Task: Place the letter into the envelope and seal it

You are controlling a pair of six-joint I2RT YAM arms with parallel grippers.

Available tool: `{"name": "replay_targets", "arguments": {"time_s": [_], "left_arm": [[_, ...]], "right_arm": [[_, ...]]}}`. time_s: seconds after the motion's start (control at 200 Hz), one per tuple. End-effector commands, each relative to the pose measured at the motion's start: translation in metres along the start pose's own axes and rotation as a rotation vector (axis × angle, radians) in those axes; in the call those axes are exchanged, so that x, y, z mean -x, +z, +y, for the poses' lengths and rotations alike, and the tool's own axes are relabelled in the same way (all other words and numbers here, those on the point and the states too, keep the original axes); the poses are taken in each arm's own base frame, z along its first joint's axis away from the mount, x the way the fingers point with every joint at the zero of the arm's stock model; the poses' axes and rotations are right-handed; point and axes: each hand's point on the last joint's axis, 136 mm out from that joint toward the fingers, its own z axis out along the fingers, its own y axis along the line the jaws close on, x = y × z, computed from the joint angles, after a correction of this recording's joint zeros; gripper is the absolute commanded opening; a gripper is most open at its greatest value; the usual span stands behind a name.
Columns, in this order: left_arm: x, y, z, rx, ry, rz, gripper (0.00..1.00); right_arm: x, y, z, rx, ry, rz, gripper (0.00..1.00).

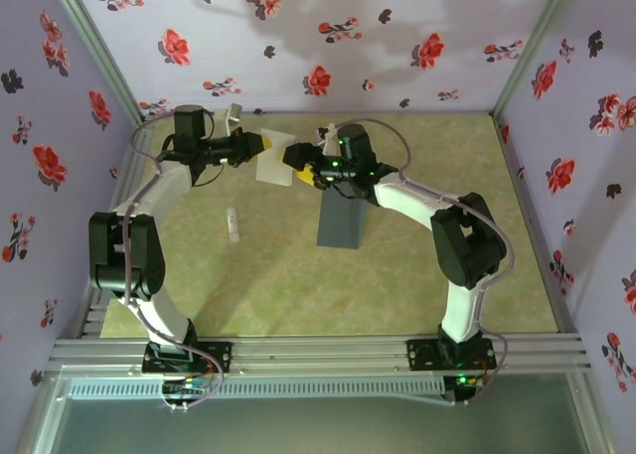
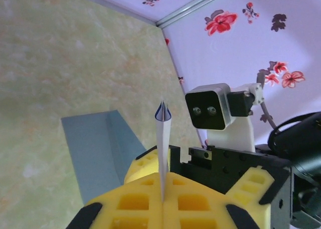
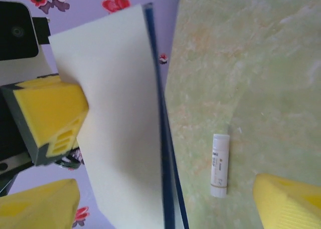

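Observation:
I will grab the letter next with my right gripper by its edge opposite my left gripper. The letter's other edge then stays free to go into the envelope.
The letter, a folded white sheet with a blue border, hangs in the air at the back of the table. My left gripper is shut on its left edge. In the left wrist view the letter stands edge-on, pinched between the closed yellow pads. My right gripper is open at the sheet's right side. Its yellow fingers are spread wide, and the lower edge of the letter lies between them without contact. The grey envelope lies flat on the table under the right arm, also seen as the envelope.
A small white glue stick lies on the green tabletop left of the envelope, also seen as the glue stick. Floral walls enclose the table on three sides. The right arm's wrist camera faces the left gripper closely.

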Motion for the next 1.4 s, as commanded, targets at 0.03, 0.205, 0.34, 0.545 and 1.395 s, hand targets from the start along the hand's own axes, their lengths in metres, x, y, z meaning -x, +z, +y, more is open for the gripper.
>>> {"name": "replay_targets", "arguments": {"time_s": [0.03,0.205,0.34,0.545,1.395], "left_arm": [[0.002,-0.005,-0.039,-0.140,0.054,-0.002,0.00],[0.003,-0.005,-0.043,-0.170,0.050,-0.007,0.00],[0.004,-0.006,-0.048,-0.197,0.050,-0.012,0.00],[0.004,-0.005,-0.048,-0.202,0.046,-0.013,0.00],[0.002,-0.001,-0.043,-0.205,0.027,-0.003,0.00]], "right_arm": [[0.003,-0.025,0.025,0.104,-0.095,0.011,0.91],[-0.006,-0.028,0.041,0.186,-0.132,0.052,0.90],[-0.011,-0.022,0.046,0.215,-0.137,0.081,0.89],[-0.018,-0.013,0.061,0.261,-0.146,0.115,0.84],[-0.004,-0.019,0.056,0.293,-0.119,0.048,0.34]]}}
